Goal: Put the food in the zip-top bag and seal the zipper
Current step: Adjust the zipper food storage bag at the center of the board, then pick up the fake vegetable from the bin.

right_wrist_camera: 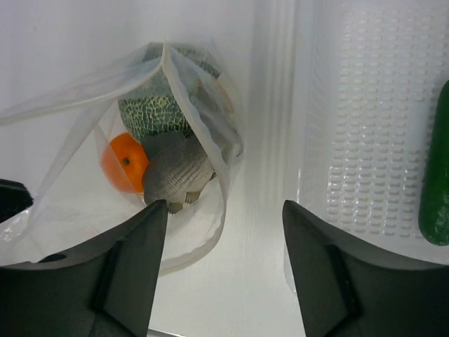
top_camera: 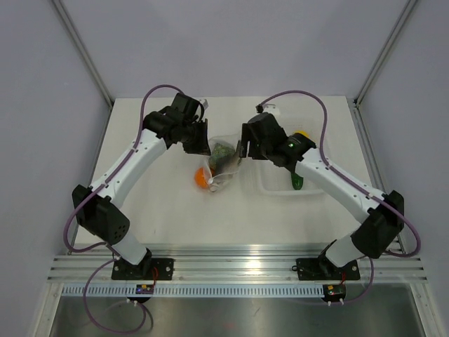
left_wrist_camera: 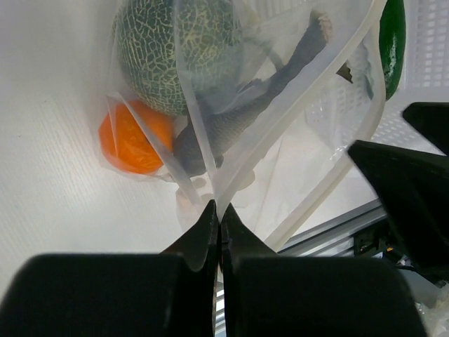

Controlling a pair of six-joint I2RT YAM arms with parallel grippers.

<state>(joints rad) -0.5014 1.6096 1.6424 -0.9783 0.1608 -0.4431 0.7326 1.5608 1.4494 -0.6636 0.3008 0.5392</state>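
Observation:
The dark green cucumber has to go into the bag's opening with its ends free, so my right gripper should reach it and grab it crosswise by its sides.
The zip-top bag lies mid-table, its mouth gaping open. Inside it are the speckled green ball, the orange ball and the grey-brown fish. My left gripper is shut on the bag's edge and holds it up. The zipper strip curves round the open mouth. My right gripper is open and empty just above the mouth, with its left fingertip near the fish. The dark green cucumber lies in the tray. The yellow lemon piece shows behind my right arm.
The rigid clear tray sits right of the bag, under my right arm, and also shows in the right wrist view. The table's metal front rail runs along the near edge.

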